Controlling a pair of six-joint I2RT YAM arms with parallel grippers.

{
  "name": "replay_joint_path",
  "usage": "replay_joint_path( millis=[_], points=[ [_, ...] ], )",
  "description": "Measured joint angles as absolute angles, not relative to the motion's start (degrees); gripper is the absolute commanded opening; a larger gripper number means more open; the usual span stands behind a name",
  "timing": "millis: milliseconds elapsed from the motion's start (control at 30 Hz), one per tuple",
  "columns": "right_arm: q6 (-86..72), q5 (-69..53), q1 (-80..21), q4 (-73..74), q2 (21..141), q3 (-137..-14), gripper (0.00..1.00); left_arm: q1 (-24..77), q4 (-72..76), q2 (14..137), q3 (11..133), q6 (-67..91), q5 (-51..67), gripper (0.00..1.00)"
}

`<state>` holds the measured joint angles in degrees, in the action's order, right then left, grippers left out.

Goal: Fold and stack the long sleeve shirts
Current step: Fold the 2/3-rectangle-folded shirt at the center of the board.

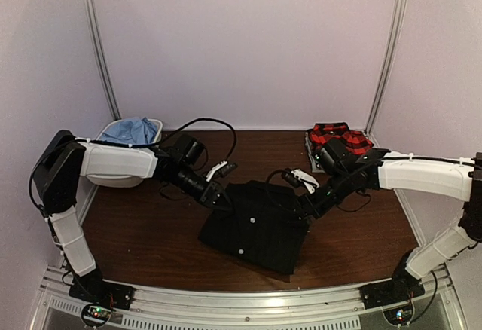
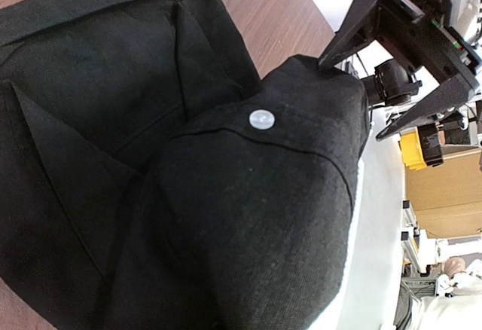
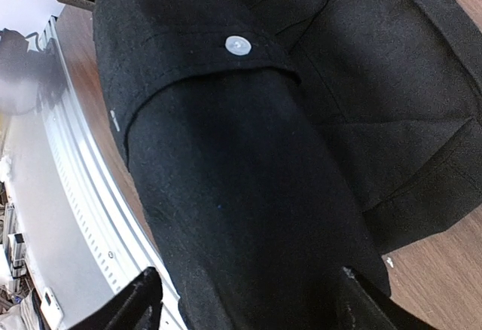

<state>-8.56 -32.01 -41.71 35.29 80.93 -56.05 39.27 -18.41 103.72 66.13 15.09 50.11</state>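
Observation:
The right gripper grabs the raised fold (image 1: 300, 215) (image 3: 260, 294) at the black shirt's far edge next, across from my left gripper, so both ends move together for folding.
The black shirt (image 1: 252, 228) lies partly folded in the middle of the table, white buttons up. My left gripper (image 1: 224, 200) is at its far left edge. In the left wrist view black cloth (image 2: 248, 217) with a button (image 2: 260, 120) bulges up and hides my own fingers, so it looks gripped. My right gripper (image 1: 306, 208) is at the shirt's far right edge. Its fingers (image 3: 143, 300) stand wide apart with a raised fold of the shirt (image 3: 241, 179) between them. The left wrist view shows the right gripper (image 2: 354, 96) open too.
The light blue shirt (image 1: 134, 130) sits in a white bin at the back left. The red-and-black plaid shirt (image 1: 340, 138) sits folded on a flat stack at the back right. The metal rail (image 1: 248, 304) runs along the near edge. Loose arm cables hang above the shirt's far edge.

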Motion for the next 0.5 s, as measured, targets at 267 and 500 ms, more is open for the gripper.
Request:
replay_joint_path(
  millis=[267, 500],
  points=[
    [-7.9, -32.16, -41.04, 32.91, 82.59, -56.05, 0.84, 38.94, -18.46, 104.75, 68.14, 15.05, 51.86, 0.0],
    [-7.22, -29.36, -41.23, 33.26, 82.56, -56.64, 0.87, 38.94, -18.48, 104.75, 68.14, 14.7, 52.64, 0.0]
  ],
)
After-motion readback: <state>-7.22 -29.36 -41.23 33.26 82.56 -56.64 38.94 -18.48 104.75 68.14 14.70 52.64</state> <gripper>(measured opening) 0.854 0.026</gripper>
